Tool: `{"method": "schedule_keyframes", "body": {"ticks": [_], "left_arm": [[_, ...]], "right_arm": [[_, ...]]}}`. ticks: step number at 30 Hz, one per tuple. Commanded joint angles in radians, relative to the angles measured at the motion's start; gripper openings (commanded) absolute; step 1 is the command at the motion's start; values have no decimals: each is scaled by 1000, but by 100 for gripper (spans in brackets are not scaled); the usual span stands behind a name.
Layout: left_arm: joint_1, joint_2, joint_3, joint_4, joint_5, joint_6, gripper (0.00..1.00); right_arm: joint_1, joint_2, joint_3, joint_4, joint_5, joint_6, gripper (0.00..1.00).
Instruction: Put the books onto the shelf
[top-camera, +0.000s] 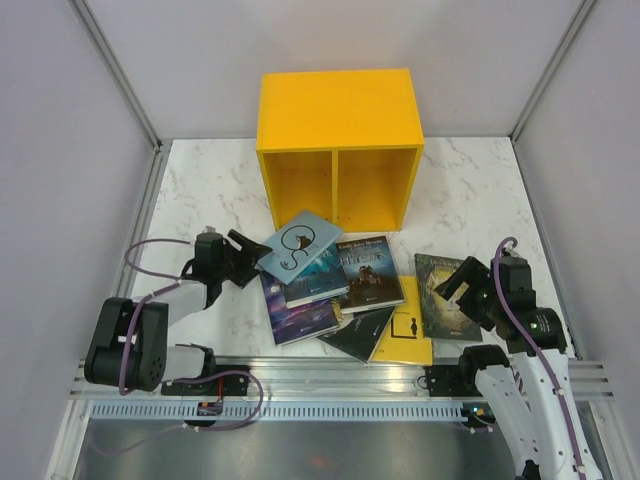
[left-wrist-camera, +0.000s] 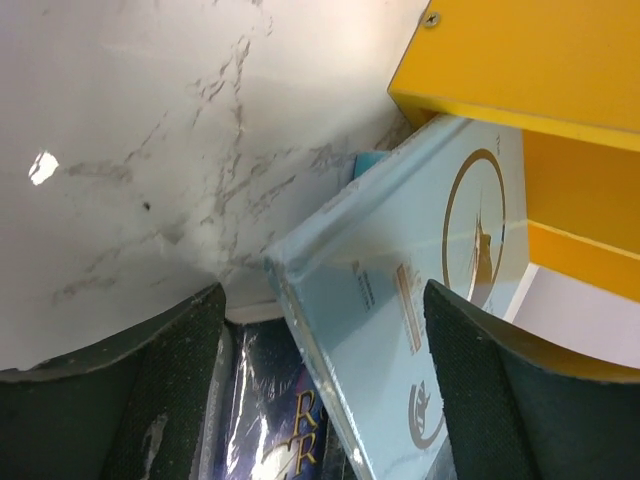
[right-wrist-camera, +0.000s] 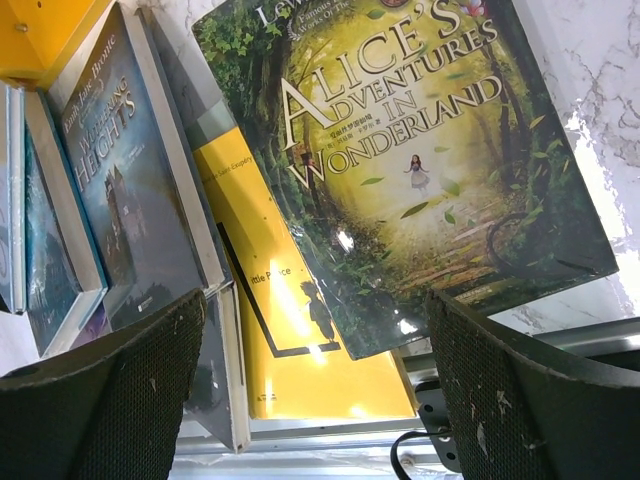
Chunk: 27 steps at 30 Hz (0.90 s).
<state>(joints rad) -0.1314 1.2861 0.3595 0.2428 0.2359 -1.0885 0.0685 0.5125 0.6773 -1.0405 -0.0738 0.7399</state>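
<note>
I would leave the light blue cat book on the pile if I lifted my left gripper now, because my fingers are wide apart around its corner (top-camera: 265, 263) (left-wrist-camera: 306, 287).
The yellow shelf (top-camera: 340, 130) stands at the back, both compartments showing nothing inside. Several books lie in a loose pile before it. On top is a light blue cat book (top-camera: 298, 247), overlapping a purple one (top-camera: 295, 315). My left gripper (top-camera: 245, 255) is open at the pile's left side. The light blue book's (left-wrist-camera: 400, 300) corner sits between its fingers, above the dark purple cover (left-wrist-camera: 270, 410). My right gripper (top-camera: 465, 290) hangs open over the green Alice book (right-wrist-camera: 420, 170) and the yellow book (right-wrist-camera: 300, 340), holding nothing.
A dark Wuthering Heights book (right-wrist-camera: 130, 180) and a black book (top-camera: 358, 335) lie mid-pile. A metal rail (top-camera: 340, 375) runs along the near edge, with a cable (right-wrist-camera: 400, 460) by it. Grey walls close in both sides.
</note>
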Motion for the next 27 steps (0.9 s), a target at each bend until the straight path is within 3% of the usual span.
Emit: {"method": "schedule_keyframes", "body": {"ticks": [1, 10, 13, 14, 15, 22, 27], "left_arm": [[-7, 71, 52, 96, -12, -14, 81], [-11, 217, 91, 257, 37, -45, 59], [-14, 225, 98, 279, 52, -51, 30], [-16, 217, 101, 276, 57, -51, 7], [-14, 211, 107, 268, 60, -51, 2], [-14, 43, 183, 0, 82, 54, 2], [-19, -173, 210, -201, 123, 87, 2]], "right_arm": [[4, 4, -7, -13, 8, -16, 93], [2, -5, -36, -16, 3, -20, 92], [4, 1, -38, -12, 9, -17, 92], [4, 7, -38, -7, 9, -17, 91], [2, 11, -38, -3, 11, -17, 92], [2, 44, 13, 49, -1, -46, 91], [5, 90, 54, 192, -196, -57, 91]]}}
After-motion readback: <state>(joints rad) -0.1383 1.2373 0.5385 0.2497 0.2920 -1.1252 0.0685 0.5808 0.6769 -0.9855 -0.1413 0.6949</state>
